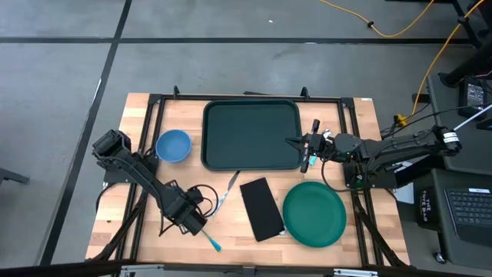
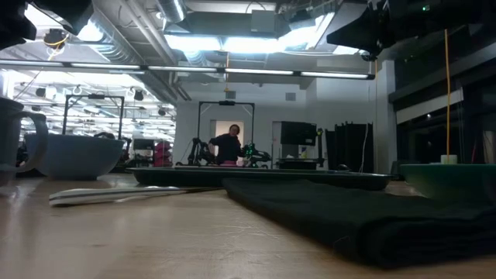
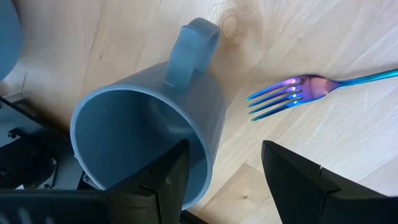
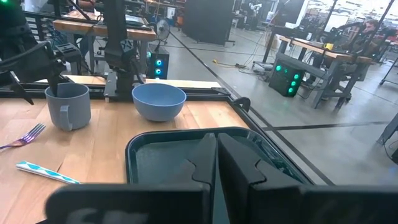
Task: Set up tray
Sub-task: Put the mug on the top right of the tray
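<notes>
I will put the blue-grey mug on the tray, so next I will grab it with my left gripper by its rim (image 3: 209, 163), about a quarter turn from the handle.
The dark green tray (image 1: 250, 135) lies flat at the table's far middle; it also shows in the right wrist view (image 4: 161, 162). My right gripper (image 1: 301, 145) is shut at the tray's right rim. My left gripper (image 1: 190, 219) is open near the front left, over an upright blue-grey mug (image 3: 149, 124), which also shows in the right wrist view (image 4: 67, 106). One finger (image 3: 165, 180) stands over the mug's opening. The other finger (image 3: 292, 180) stands outside the mug's wall. An iridescent fork (image 3: 292, 93) lies on the wood beside the mug. My left gripper comes at the mug from above, slanting, with the mug's wall (image 3: 211, 155) about a quarter turn from the handle between its open fingers. I cannot tell whether a finger touches the wall. My right gripper's shut fingers (image 4: 214, 168) hide the tray's rim below them. I cannot tell whether they touch it.
A blue bowl (image 1: 173, 145) stands left of the tray. A black napkin (image 1: 261, 208) and a round green plate (image 1: 314, 214) lie near the front. A utensil (image 1: 228, 188) lies between my left gripper and the napkin. A black frame borders the table.
</notes>
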